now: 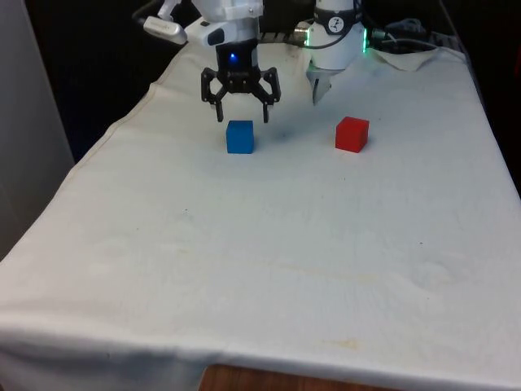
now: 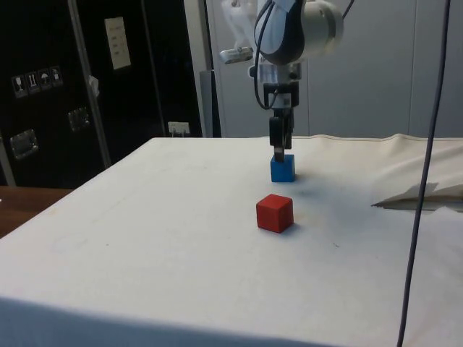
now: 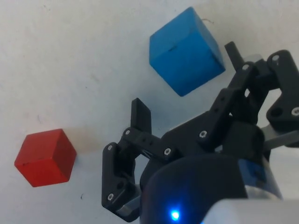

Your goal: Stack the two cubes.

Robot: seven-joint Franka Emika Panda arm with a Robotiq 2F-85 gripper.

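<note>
The gripper picks up the blue cube by its opposite sides next. That leaves its bottom free to rest on the red cube [image 1: 352, 133] [image 3: 46, 157].
A blue cube [image 1: 240, 137] [image 2: 283, 168] [image 3: 185, 50] rests on the white cloth. My gripper [image 1: 242, 117] [image 2: 281, 148] [image 3: 187, 79] hovers just above and slightly behind it, fingers open with nothing between them. A red cube [image 1: 352, 133] [image 2: 275, 212] [image 3: 46, 157] sits apart on the cloth, toward the front view's right of the blue one. Both cubes stand flat on the table and do not touch.
The white cloth [image 1: 269, 244] stretches wide and bare towards the camera in the front view. It is rumpled, with cables, at the far right corner [image 1: 411, 50]. A dark cable [image 2: 427, 166] hangs down at the right of the side view.
</note>
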